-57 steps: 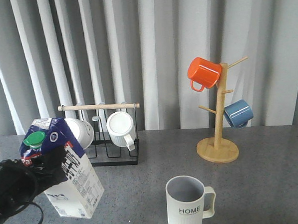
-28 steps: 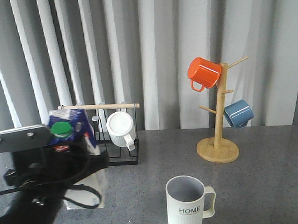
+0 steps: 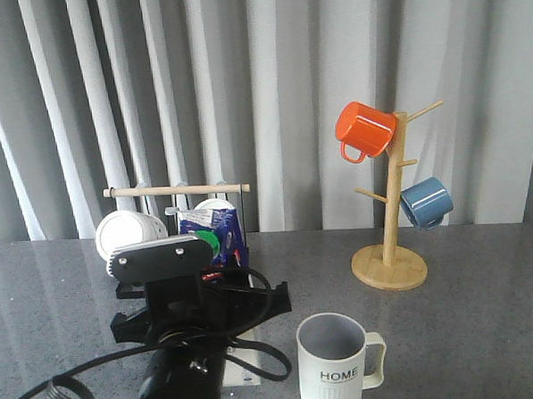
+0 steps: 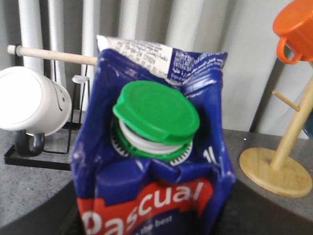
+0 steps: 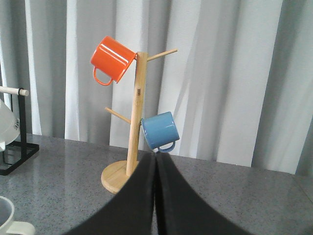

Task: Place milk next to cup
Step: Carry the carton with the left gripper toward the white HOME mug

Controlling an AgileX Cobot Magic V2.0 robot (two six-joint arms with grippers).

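The robot's left gripper should lower the milk before letting go, because the milk's lower edge (image 3: pixel 245 378) is still above the tabletop beside the cup (image 3: pixel 332 364).
The milk (image 3: pixel 216 231), a blue-and-white carton with a green cap, is held upright in my left gripper (image 3: pixel 201 323), just left of the cup (image 3: pixel 332 364). The cup is off-white with a grey inside and black "HOME" lettering, and its handle points right. In the left wrist view the milk (image 4: pixel 151 147) fills the frame, with the red "Pascual" label low down and dark fingers (image 4: pixel 58 215) at its sides. My right gripper (image 5: pixel 156 161) is shut and empty, high over the table and out of the front view. The cup's rim shows in the right wrist view (image 5: pixel 7 215).
A wooden mug tree (image 3: pixel 391 264) with an orange mug (image 3: pixel 364 130) and a blue mug (image 3: pixel 425 202) stands at the back right. A black wire rack (image 3: pixel 177 192) with white ribbed mugs (image 3: pixel 125 234) stands behind the milk. My left arm's cables (image 3: pixel 71 393) trail at the front left.
My left arm has carried the milk rightwards from the table's left edge to a spot close beside the cup, and the milk now stands upright instead of tilted.
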